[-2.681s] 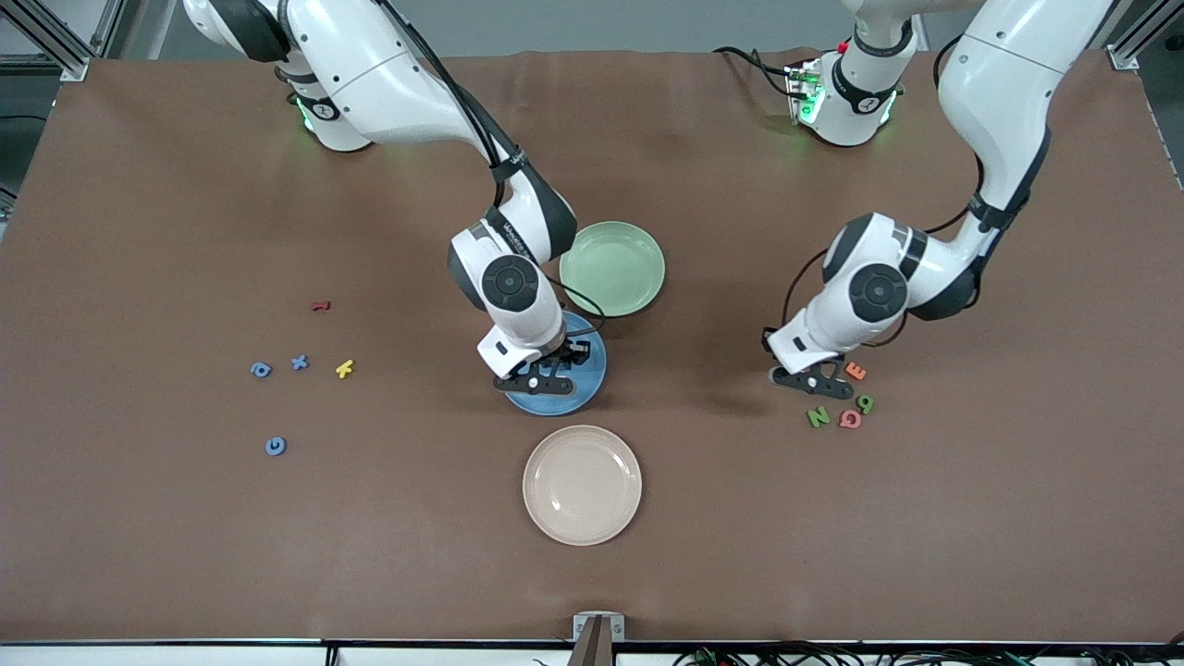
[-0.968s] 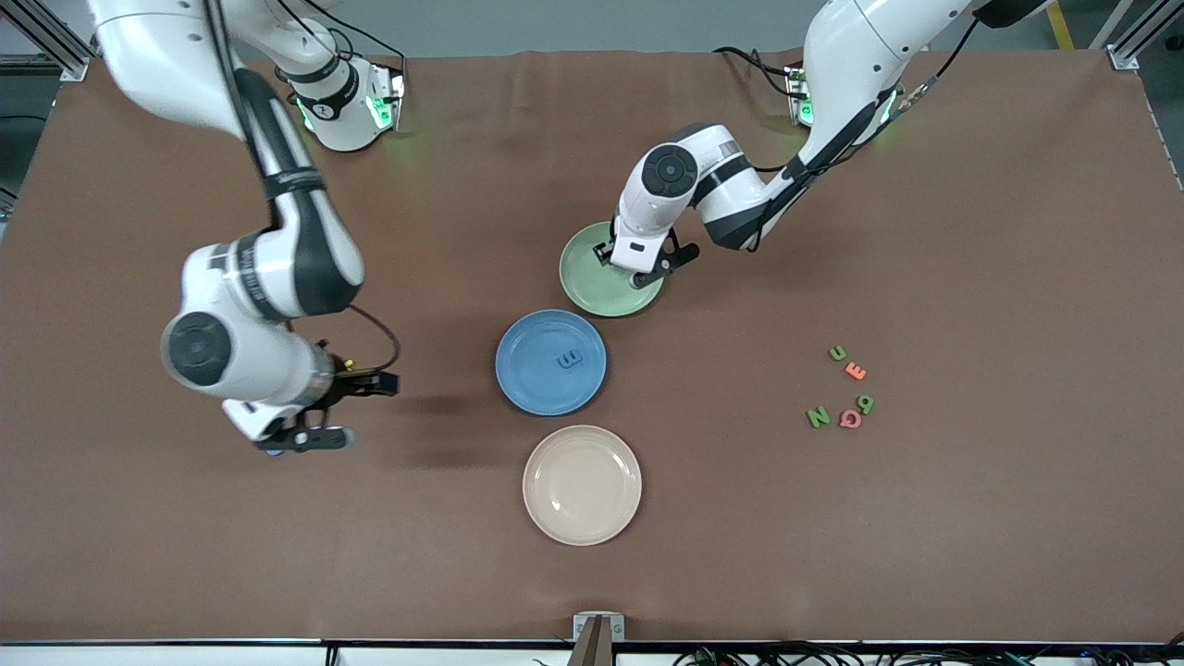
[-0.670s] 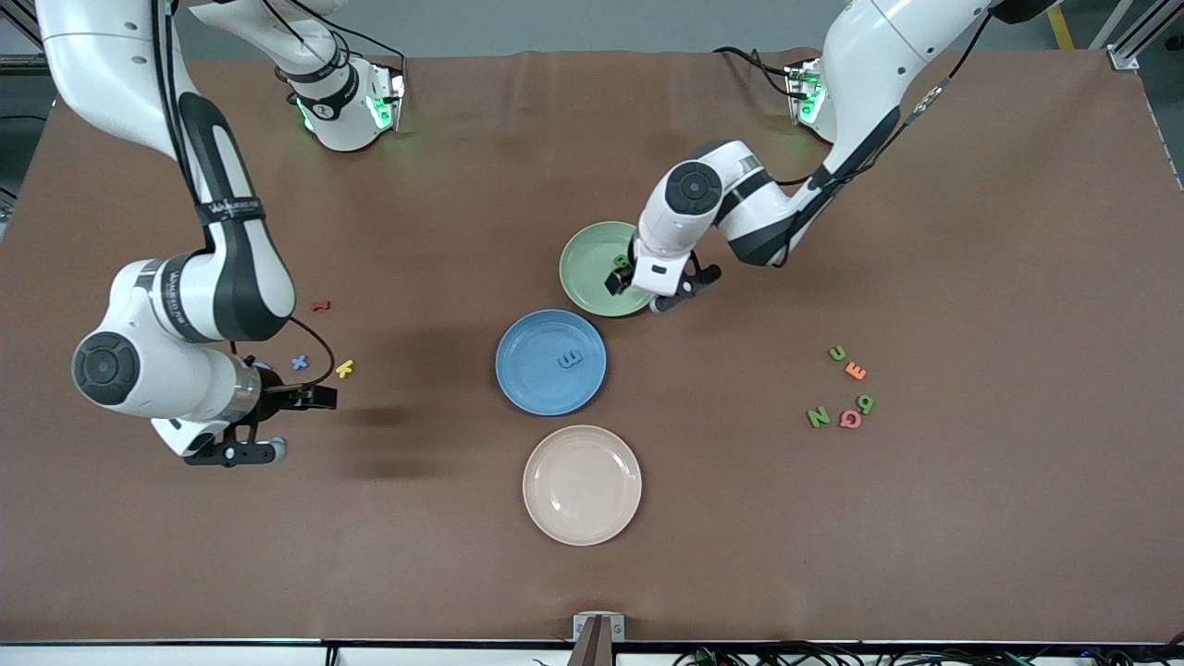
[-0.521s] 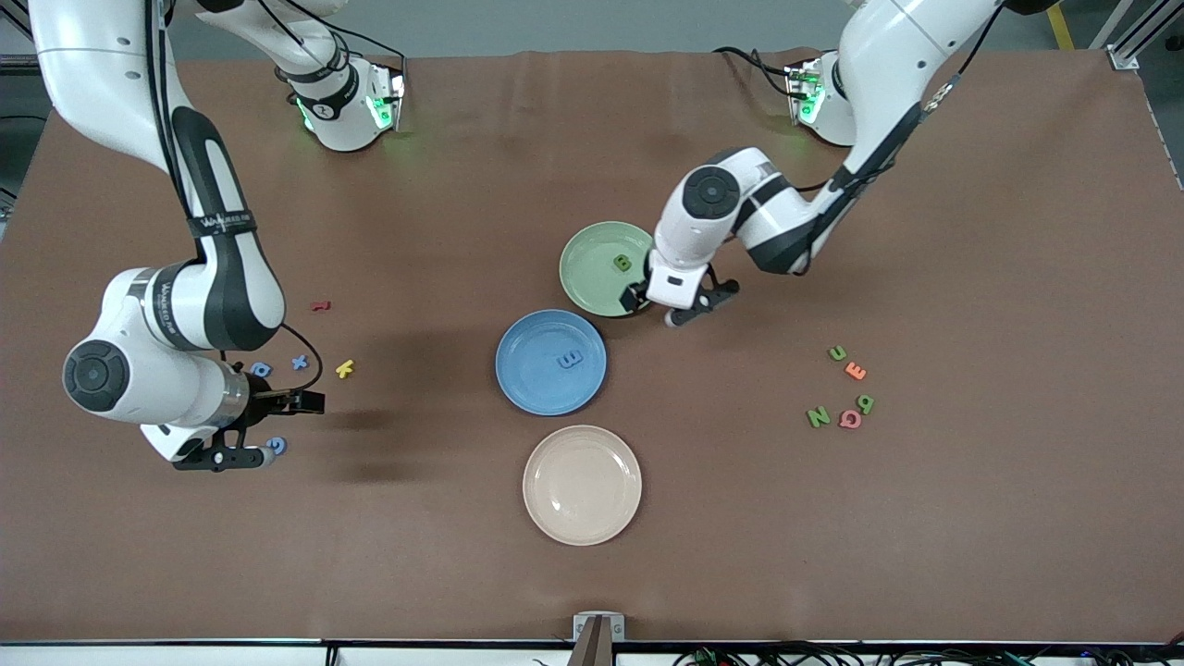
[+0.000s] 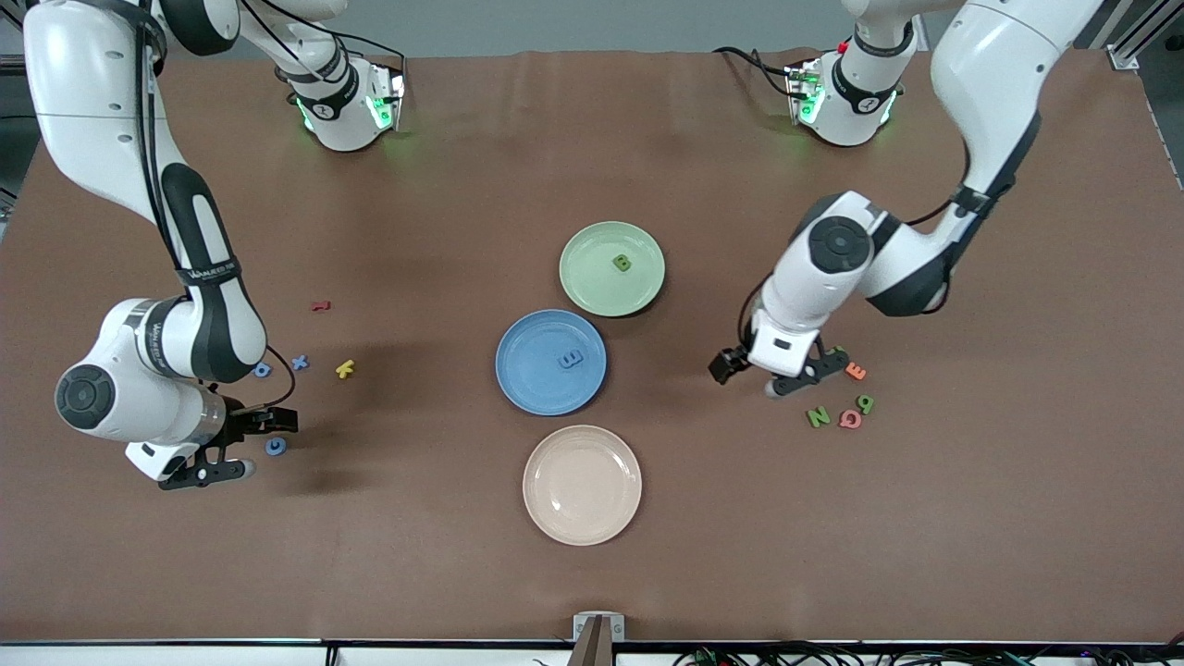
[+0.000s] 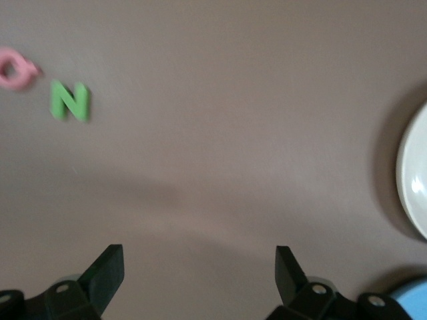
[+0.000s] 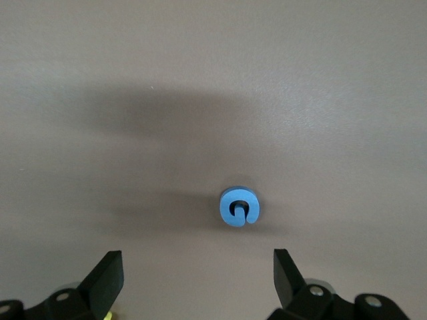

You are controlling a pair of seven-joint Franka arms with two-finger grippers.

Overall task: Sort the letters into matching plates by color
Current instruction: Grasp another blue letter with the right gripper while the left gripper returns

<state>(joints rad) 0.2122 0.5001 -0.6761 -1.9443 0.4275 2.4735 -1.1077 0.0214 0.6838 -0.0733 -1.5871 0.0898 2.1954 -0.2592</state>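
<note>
I should grab the round blue letter by its curved sides with my right gripper next. Then the letter should go onto the blue plate [image 5: 527, 370].
The blue plate [image 5: 527, 370] holds one blue letter [image 5: 571, 359]. The green plate [image 5: 592, 287] holds a green B [image 5: 622, 263]. Three blue letters lie toward the right arm's end [image 5: 262, 370] [image 5: 300, 363] [image 5: 275, 447]. My right gripper [image 5: 217, 462] hovers open just beside the nearest one [image 7: 238, 207], which lies ahead of its fingertips, not between them. Green letters N [image 5: 818, 417] [image 6: 70, 101] and two more [image 5: 865, 403] [image 5: 837, 352] lie toward the left arm's end. My left gripper [image 5: 794, 381] stands open and empty beside them.
A cream plate [image 5: 582, 485] lies nearer the front camera than the blue plate. A red letter [image 5: 320, 305] and a yellow one [image 5: 344, 368] lie by the blue letters. An orange E [image 5: 857, 371] and a pink letter [image 5: 849, 419] sit among the green ones.
My left gripper opened over the green plate, left the green B there and swung to the green letters. My right gripper shifted beside the nearest blue letter.
</note>
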